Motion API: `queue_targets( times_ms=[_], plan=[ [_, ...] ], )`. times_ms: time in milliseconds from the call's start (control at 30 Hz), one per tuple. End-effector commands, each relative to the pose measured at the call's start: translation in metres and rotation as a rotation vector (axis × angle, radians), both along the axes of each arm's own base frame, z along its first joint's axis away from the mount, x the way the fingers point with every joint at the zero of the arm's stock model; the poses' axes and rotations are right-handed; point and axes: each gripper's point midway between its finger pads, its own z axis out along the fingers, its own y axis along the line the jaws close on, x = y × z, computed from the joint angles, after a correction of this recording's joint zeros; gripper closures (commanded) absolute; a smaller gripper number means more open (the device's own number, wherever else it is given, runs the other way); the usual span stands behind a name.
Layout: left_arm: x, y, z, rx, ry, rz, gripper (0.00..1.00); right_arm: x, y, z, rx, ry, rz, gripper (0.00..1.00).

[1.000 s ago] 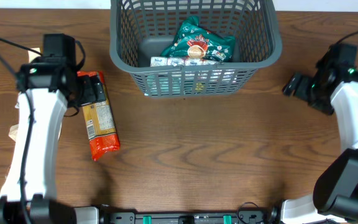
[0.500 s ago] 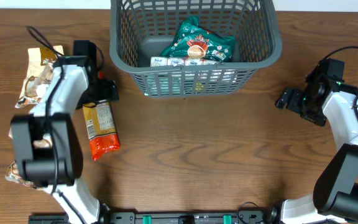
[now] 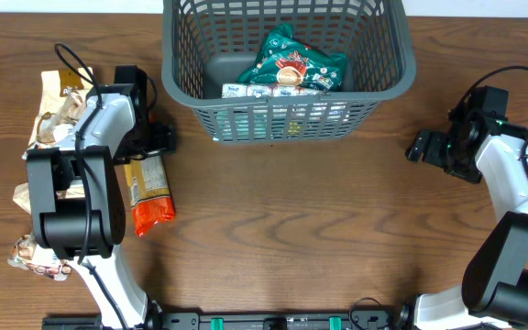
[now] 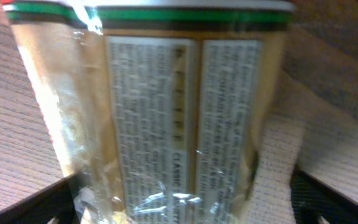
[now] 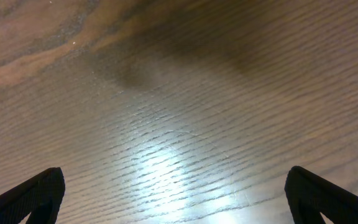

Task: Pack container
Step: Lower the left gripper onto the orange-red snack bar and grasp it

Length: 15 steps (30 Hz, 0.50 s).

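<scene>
My left gripper is open with the tan and orange packet's whole width (image 3: 146, 165) (image 4: 174, 180) between its fingers, so it should close on the packet.
The container (image 3: 409, 66), a dark grey slotted basket, stands at the table's far middle. It holds a green snack packet (image 3: 293, 60) and a pale flat packet (image 3: 273, 90). A tan and orange packet (image 3: 150, 188) lies on the table left of the basket. My left gripper (image 3: 154, 139) is over its far end. In the left wrist view the packet (image 4: 185, 106) fills the frame, and the open left jaws (image 4: 179, 202) straddle it. My right gripper (image 3: 426, 147) is open and empty, right of the basket. In the right wrist view the right jaws (image 5: 176, 193) show only bare wood between them.
Several crumpled snack packets lie along the left edge: a tan one (image 3: 55, 103), one behind the left arm (image 3: 24, 194) and one near the front (image 3: 35, 257). The wooden table (image 3: 291, 229) stretches in front of the basket.
My left gripper has come down onto the far part of the tan and orange packet. The right gripper has shifted slightly down and left. The packet has barely moved.
</scene>
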Motion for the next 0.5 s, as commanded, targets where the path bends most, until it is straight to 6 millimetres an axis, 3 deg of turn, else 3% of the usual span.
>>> queue_targets(
  times_ms=[0,67,167,333,467],
  plan=[
    [-0.022,-0.002,-0.039,-0.015,0.118,-0.001,0.39,0.000,0.001,0.001,-0.005,-0.006,0.026,0.01],
    [-0.024,-0.002,-0.039,-0.015,0.123,0.000,0.74,0.000,0.001,0.001,-0.005,-0.006,0.026,0.01],
    [-0.026,-0.002,-0.039,-0.015,0.133,-0.001,0.94,0.001,0.001,0.001,-0.006,-0.008,0.026,0.01],
    [-0.029,-0.003,-0.036,-0.016,0.142,-0.002,0.94,0.001,0.000,0.001,-0.011,-0.008,0.033,0.01],
    [-0.026,-0.003,-0.017,-0.015,0.109,-0.013,0.94,0.001,0.000,0.001,-0.012,-0.008,0.032,0.01]
  ],
)
